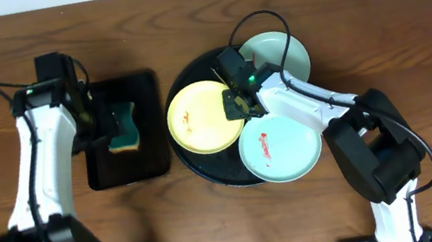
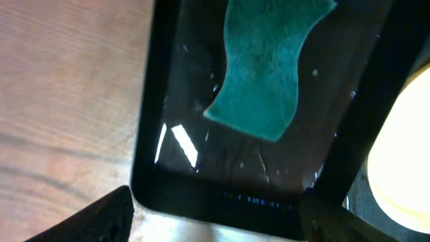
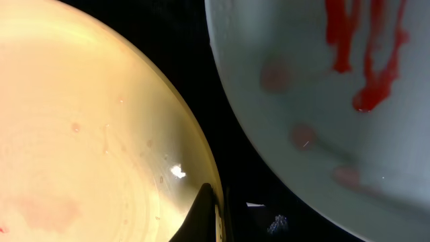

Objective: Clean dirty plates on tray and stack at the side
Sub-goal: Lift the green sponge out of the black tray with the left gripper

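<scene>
Next, my left gripper grabs the sponge's long sides from above, leaving the sponge's bottom free to wipe the dirty plates.
The round black tray (image 1: 206, 165) holds three plates. The yellow plate (image 1: 198, 117) lies on its left side with a small red smear. One pale blue-green plate (image 1: 283, 50) lies at the back right. Another (image 1: 284, 146), with a red sauce smear, lies at the front right. My right gripper (image 1: 239, 102) is shut on the yellow plate's right rim; in the right wrist view one dark finger (image 3: 208, 215) lies on the yellow plate (image 3: 87, 134), next to the smeared plate (image 3: 322, 87). My left gripper (image 1: 99, 121) is open and empty over the rectangular tray.
A smaller rectangular black tray (image 1: 140, 85) lies left of the round tray and holds a green sponge (image 1: 123, 128). The left wrist view shows the sponge (image 2: 269, 60) on that wet tray (image 2: 201, 161), with my left fingers (image 2: 215, 225) spread at the bottom corners. Brown wooden table around.
</scene>
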You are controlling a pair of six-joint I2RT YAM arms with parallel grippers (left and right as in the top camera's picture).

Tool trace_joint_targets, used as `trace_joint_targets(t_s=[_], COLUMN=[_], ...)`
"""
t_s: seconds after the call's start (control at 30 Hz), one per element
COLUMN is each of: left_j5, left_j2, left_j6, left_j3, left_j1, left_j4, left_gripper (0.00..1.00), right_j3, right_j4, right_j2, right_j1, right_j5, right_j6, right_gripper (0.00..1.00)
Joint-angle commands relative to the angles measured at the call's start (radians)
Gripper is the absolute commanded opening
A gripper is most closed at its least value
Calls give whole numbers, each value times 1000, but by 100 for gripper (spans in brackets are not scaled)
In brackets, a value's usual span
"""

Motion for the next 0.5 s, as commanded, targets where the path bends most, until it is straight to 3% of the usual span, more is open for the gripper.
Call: trace_joint_targets(t_s=[0.0,0.3,0.47], left_j5=[29,119,117], left_j2=[64,206,248], left_j6=[46,216,226], left_j3=[8,8,8], left_j1=[4,4,4], left_j4=[37,187,220], left_gripper=[77,75,74], right_j3=[5,5,5], right_j4=[14,19,19], right_j2=[50,50,50], right_j1=[21,31,32], right_j5=[23,23,23], right_j6=[-12,-20,-20], right_gripper=[1,1,1])
